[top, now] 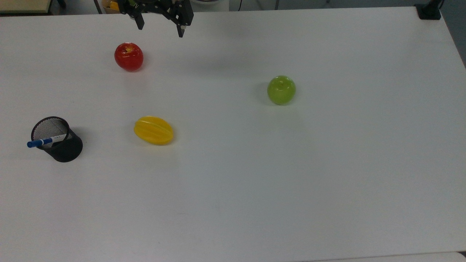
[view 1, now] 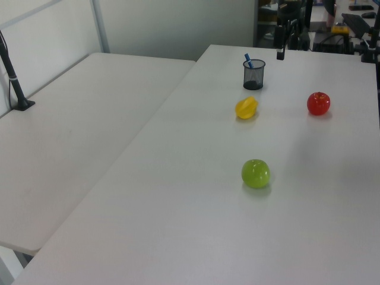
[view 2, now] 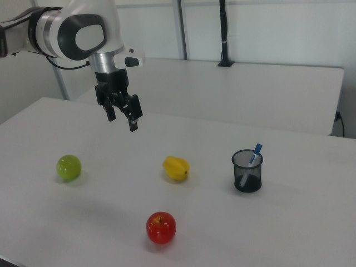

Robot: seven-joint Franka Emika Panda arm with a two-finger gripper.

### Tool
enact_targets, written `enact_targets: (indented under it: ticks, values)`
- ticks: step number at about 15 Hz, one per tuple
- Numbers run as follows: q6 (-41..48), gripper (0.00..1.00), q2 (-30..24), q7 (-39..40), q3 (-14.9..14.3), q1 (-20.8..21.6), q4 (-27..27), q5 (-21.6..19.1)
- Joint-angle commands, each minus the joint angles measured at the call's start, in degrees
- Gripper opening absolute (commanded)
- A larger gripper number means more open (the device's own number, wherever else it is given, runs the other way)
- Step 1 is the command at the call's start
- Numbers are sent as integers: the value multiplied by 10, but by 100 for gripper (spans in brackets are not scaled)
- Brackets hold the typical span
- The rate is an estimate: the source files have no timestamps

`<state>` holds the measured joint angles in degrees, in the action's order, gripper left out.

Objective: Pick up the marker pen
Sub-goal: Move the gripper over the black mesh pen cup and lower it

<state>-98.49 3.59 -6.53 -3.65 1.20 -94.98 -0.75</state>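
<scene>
The gripper grabs the marker pen by its blue cap end [view 1: 247,57] next, since the mesh cup [view 1: 253,76] encloses the marker pen's body.
The marker pen [top: 47,141] has a white barrel and a blue cap. It leans in a black mesh cup [top: 62,145] near the top view's left edge, cap end sticking out over the rim. In the right view the marker pen [view 2: 255,154] pokes out of the cup [view 2: 247,171], cap up. My gripper [top: 160,29] hangs open and empty above the table's far edge, well away from the cup. In the right view the gripper [view 2: 122,119] is high over the table, left of the cup.
On the white table [top: 255,189] a red apple [top: 129,56] sits just below the gripper in the top view. A yellow star fruit [top: 153,130] lies right of the cup. A green apple [top: 281,90] stands further right. A black clamp [top: 429,11] is at the far right corner.
</scene>
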Motion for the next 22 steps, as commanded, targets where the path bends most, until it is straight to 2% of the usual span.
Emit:
enact_targets:
  ticks: [1, 4, 7, 11, 14, 18, 19, 22]
  values:
    - [6, 100, -12, -9, -3, 0, -9, 11]
    - [-15, 100, 5, -1, -3, 0, 4, 30]
    - [-43, 100, 26, -1, -3, -8, 15, 31]
    - [-173, 100, 64, -1, -14, -44, 15, 26]
    - [-301, 100, 115, -2, -38, -61, 15, 24]
    - [-453, 100, 187, -8, -39, -107, 22, 23]
    - [-490, 100, 211, -10, -39, -115, 41, 23]
    - [-558, 100, 243, -10, -41, -130, 53, 23]
